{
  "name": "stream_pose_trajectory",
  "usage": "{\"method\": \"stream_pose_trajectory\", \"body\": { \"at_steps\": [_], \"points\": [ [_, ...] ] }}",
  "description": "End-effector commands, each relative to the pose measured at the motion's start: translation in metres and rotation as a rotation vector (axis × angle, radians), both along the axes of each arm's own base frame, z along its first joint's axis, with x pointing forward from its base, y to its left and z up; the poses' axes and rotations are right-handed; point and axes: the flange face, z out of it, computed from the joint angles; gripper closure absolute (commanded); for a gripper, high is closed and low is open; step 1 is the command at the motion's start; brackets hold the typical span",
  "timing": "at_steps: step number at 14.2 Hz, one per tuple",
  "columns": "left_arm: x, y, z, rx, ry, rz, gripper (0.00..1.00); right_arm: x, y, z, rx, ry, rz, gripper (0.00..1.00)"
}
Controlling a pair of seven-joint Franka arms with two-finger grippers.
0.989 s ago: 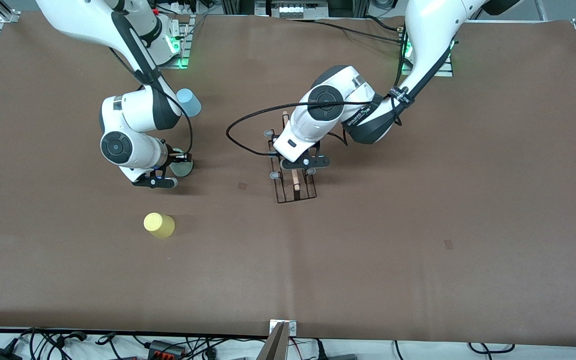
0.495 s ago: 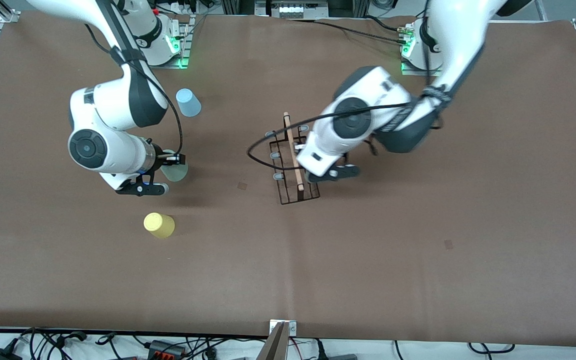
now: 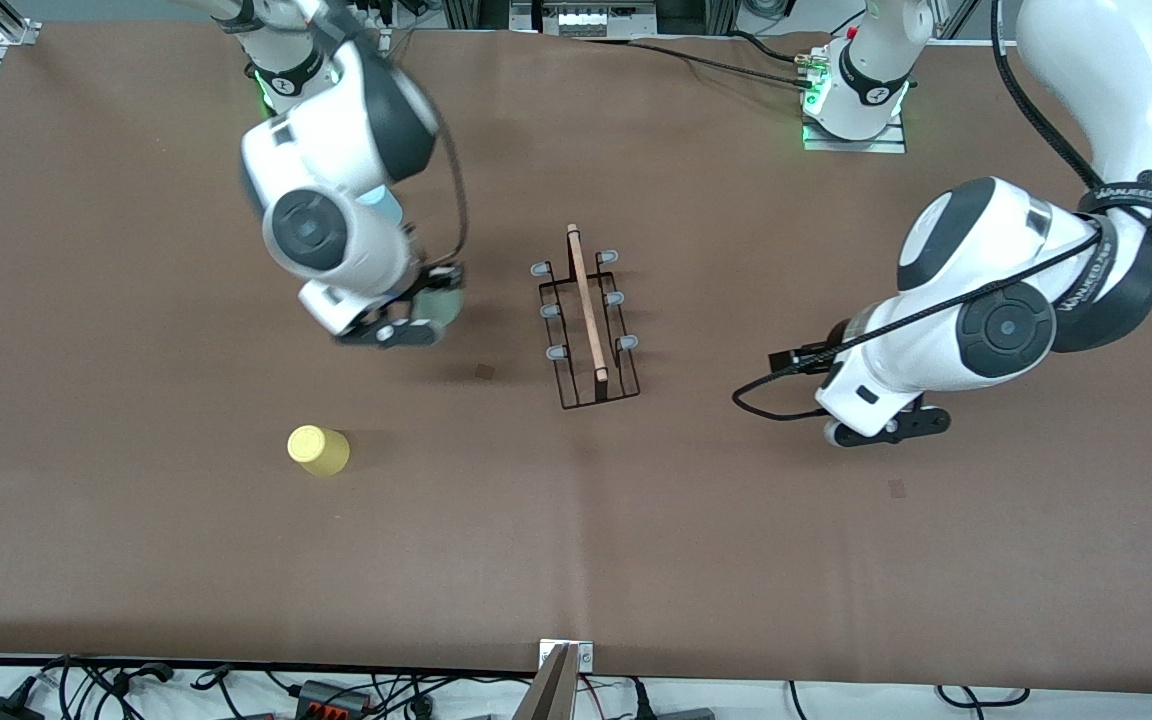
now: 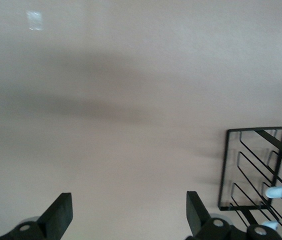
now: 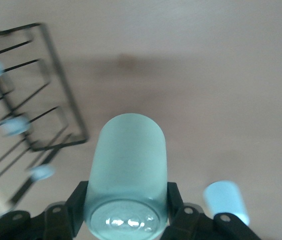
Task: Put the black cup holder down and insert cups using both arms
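The mint green cup [image 3: 444, 305] [image 5: 126, 170] is hanging next to the rack, short of the holder's pegs. My right gripper should move the cup toward the pegs before it opens.
The black cup holder [image 3: 586, 330] stands on the table mid-way between the arms, wooden handle on top and nothing on its pegs; it also shows in the left wrist view [image 4: 253, 170] and the right wrist view [image 5: 31, 100]. My right gripper [image 3: 416, 318] is shut on the mint green cup [image 3: 444, 305], held beside the holder toward the right arm's end; its fingers clamp the cup's sides [image 5: 128, 170]. My left gripper [image 3: 886, 428] is open and empty [image 4: 129, 215], well off the holder toward the left arm's end. The yellow cup [image 3: 318, 450] stands upside down nearer the front camera.
The light blue cup [image 3: 386, 203] is mostly hidden by the right arm; it shows in the right wrist view [image 5: 226, 202]. Brown table covering [image 3: 576, 540] spreads all round. Small dark marks lie on it [image 3: 485, 371].
My left gripper let go of the cup holder and withdrew toward the left arm's end. My right gripper moved with the mint cup toward the holder.
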Motion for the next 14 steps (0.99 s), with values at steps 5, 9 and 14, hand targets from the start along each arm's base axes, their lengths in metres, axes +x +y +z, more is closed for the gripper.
{"method": "stream_pose_trajectory", "body": {
  "at_steps": [5, 9, 14],
  "points": [
    [-0.005, 0.044, 0.057, 0.065, -0.079, -0.014, 0.00, -0.036, 0.072, 0.001, 0.021, 0.047, -0.037, 0.80],
    [-0.015, 0.131, 0.106, 0.098, -0.147, -0.099, 0.00, -0.044, 0.089, -0.017, 0.014, 0.053, -0.014, 0.80],
    [-0.066, 0.177, 0.135, 0.119, -0.201, -0.107, 0.00, -0.042, 0.099, -0.026, 0.027, 0.059, -0.015, 0.79]
  ]
}}
